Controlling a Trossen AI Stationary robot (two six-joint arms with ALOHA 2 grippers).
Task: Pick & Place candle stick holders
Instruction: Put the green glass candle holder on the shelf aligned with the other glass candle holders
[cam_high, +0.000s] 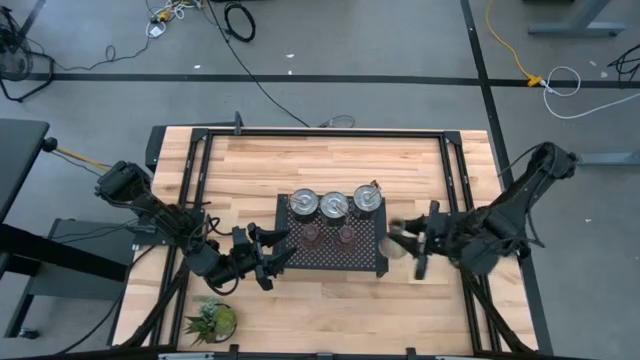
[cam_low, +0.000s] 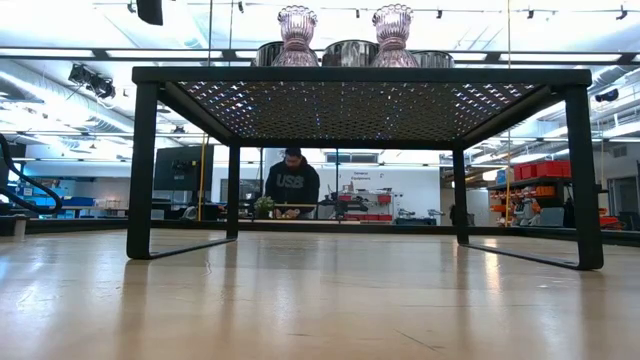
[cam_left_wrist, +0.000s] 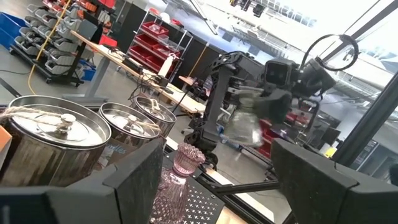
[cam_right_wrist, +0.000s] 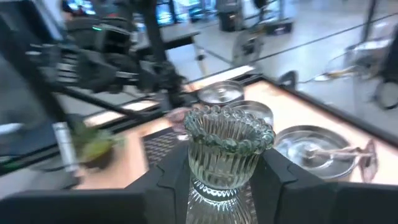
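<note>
The greenish holder's body hangs outside the tray, so my right gripper should move it about 7 cm across, over the mesh beside the pinkish holders, and lower it about 11 cm before releasing.
A black mesh tray (cam_high: 332, 262) stands mid-table. On it stand three silver holders (cam_high: 333, 205) in the far row and two pinkish glass holders (cam_high: 312, 235) in front of them. The pinkish ones also show on the tray top in the low view (cam_low: 297, 28). My right gripper (cam_high: 412, 242) is just off the tray's right edge. It is shut on the greenish glass holder (cam_right_wrist: 227, 149), which also shows in the left wrist view (cam_left_wrist: 244, 124). My left gripper (cam_high: 270, 250) is open and empty at the tray's left edge. My right gripper pinches the greenish holder's narrow neck between its two fingers (cam_right_wrist: 166, 186), one on each side. The fingers come about level from the table's right side. The holder stands upright in the hold, beaded rim (cam_right_wrist: 231, 127) up, beside the tray's right edge.
A small green potted plant (cam_high: 212, 320) stands near the table's front left corner. Black rails (cam_high: 195, 170) run along the table's left, far and right sides. Bare wood lies in front of and behind the tray. A person stands far off in the room (cam_low: 291, 185).
</note>
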